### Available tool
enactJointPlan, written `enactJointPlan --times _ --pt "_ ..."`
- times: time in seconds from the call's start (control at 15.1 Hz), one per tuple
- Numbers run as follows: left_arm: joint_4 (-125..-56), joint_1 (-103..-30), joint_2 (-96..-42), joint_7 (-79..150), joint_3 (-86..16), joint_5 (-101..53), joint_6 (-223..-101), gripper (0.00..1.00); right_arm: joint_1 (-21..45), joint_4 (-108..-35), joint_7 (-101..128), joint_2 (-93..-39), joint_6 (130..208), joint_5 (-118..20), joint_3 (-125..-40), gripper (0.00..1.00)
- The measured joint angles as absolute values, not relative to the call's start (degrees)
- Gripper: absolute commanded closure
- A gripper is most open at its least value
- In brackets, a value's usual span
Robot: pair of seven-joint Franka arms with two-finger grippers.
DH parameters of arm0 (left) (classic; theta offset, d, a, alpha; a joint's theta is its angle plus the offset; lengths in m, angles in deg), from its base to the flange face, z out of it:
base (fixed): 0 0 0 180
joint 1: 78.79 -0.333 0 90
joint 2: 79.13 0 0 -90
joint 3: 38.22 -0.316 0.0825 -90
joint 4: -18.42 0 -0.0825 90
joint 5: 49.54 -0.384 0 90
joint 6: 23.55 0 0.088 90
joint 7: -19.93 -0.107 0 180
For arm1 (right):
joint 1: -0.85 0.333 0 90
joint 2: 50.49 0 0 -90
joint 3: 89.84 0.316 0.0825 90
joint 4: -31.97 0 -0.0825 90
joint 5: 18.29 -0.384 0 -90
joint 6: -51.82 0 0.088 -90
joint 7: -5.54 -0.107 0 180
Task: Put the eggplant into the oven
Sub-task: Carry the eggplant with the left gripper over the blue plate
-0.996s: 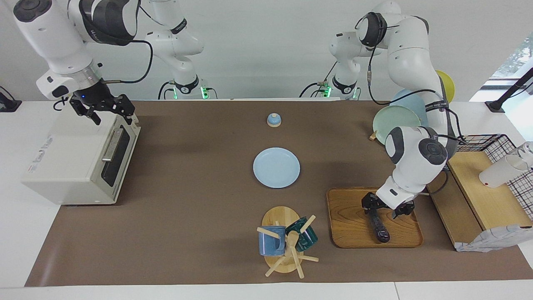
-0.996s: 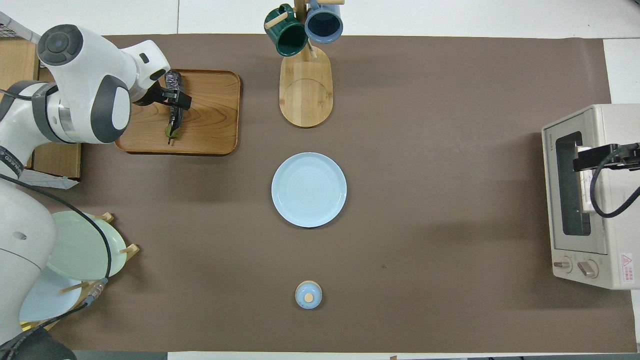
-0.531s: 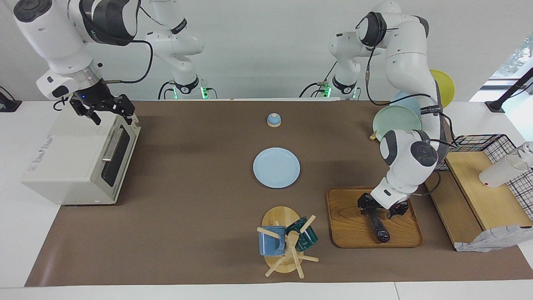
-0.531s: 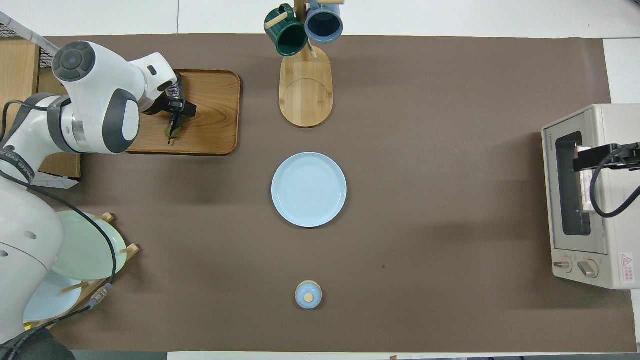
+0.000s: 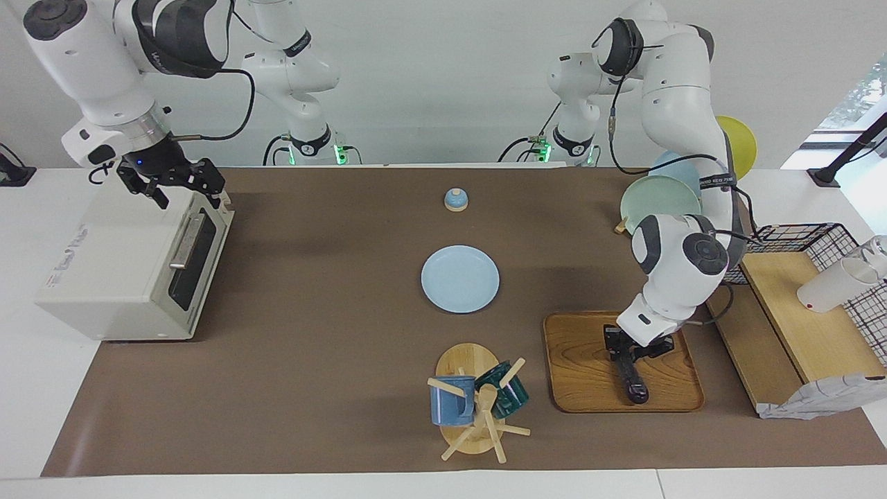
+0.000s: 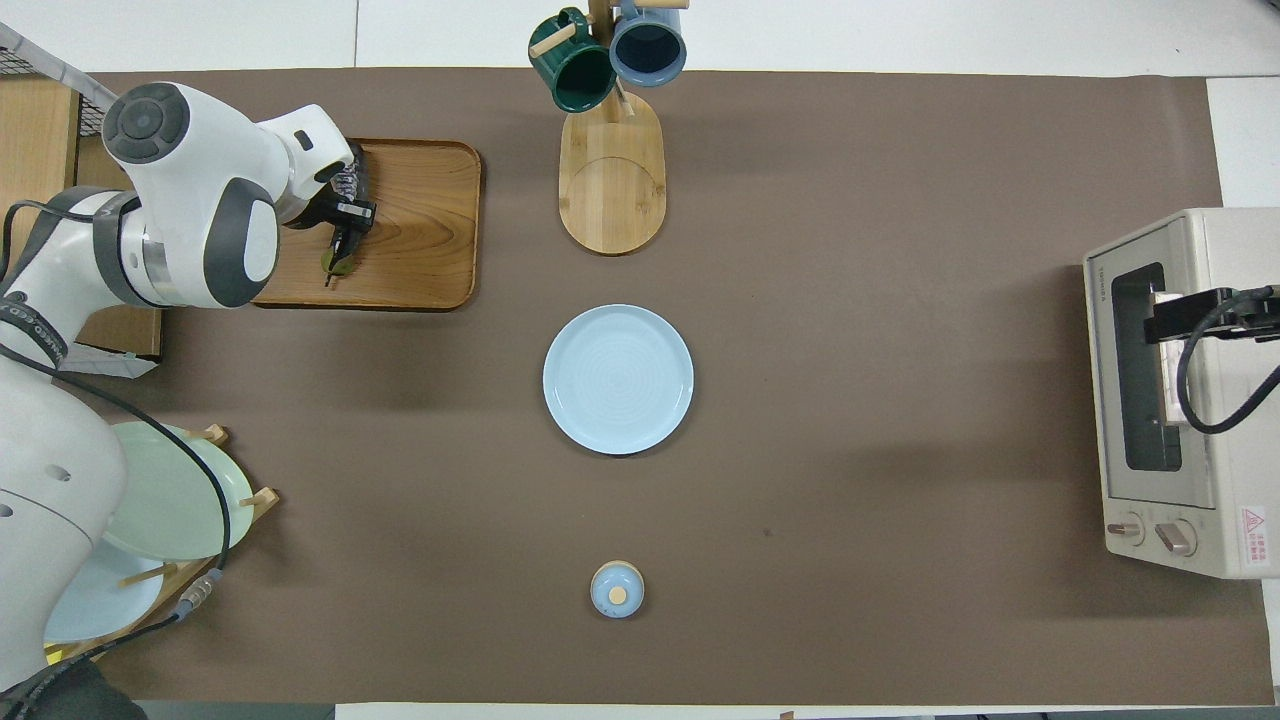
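The right gripper grabs the door by the middle of its silver handle (image 6: 1164,299) next. Then the way into the oven is open for the eggplant.
The dark purple eggplant (image 5: 633,381) (image 6: 349,178) lies on a wooden tray (image 5: 581,374) (image 6: 430,240) toward the left arm's end of the table. My left gripper (image 5: 626,351) (image 6: 345,214) is down on the tray, shut on the eggplant near its stem half. The cream-white oven (image 5: 118,256) (image 6: 1228,480) stands at the right arm's end with its glass door closed. My right gripper (image 5: 177,184) (image 6: 1162,322) hangs open over the oven's top edge, above the door handle.
A light blue plate (image 5: 460,278) (image 6: 618,379) sits mid-table, with a small blue lid (image 5: 456,199) nearer the robots. A mug tree (image 5: 477,405) (image 6: 610,170) stands beside the tray. A plate rack (image 5: 658,197) and a wire basket (image 5: 818,239) crowd the left arm's end.
The left gripper has lowered a little onto the eggplant and closed its fingers around it. The right arm has held still over the oven.
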State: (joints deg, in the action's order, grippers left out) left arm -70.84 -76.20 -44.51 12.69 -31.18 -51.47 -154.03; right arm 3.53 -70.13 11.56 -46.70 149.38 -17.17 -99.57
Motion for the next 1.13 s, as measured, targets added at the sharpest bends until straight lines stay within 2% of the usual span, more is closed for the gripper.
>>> enactJointPlan --times 0.33,0.53,0.6,0.66,0.73,0.93,1.13 --pt "-68.7 -76.2 -45.6 12.8 -31.0 -48.5 -148.7 1.0 3.2 -70.1 11.6 -46.7 149.4 -17.2 -99.6 0.0" --pt "-67.8 -76.1 -50.7 14.9 -30.7 -45.0 -140.2 1.0 1.9 -70.1 11.6 -46.7 149.4 -17.2 -99.8 0.0" --pt "-67.8 -75.8 -53.2 16.9 -30.4 -44.7 -136.3 1.0 2.1 -70.1 11.6 -46.7 149.4 -17.2 -99.7 0.24" --pt "-68.2 -74.8 -56.1 19.8 -30.1 -44.6 -132.8 1.0 2.4 -70.2 11.6 -46.7 149.5 -17.2 -99.5 0.65" --pt "-69.2 -73.2 -58.9 23.4 -29.9 -44.5 -130.6 1.0 3.1 -70.5 11.6 -46.7 150.1 -17.2 -99.3 1.0" --pt "-74.5 -65.5 -65.5 34.5 -29.6 -44.0 -129.2 1.0 5.1 -73.3 11.6 -46.4 152.3 -17.2 -99.1 1.0" --pt "-79.7 -58.0 -67.8 42.8 -29.5 -43.3 -133.3 1.0 5.7 -77.4 11.6 -46.1 155.6 -17.0 -99.1 1.0"
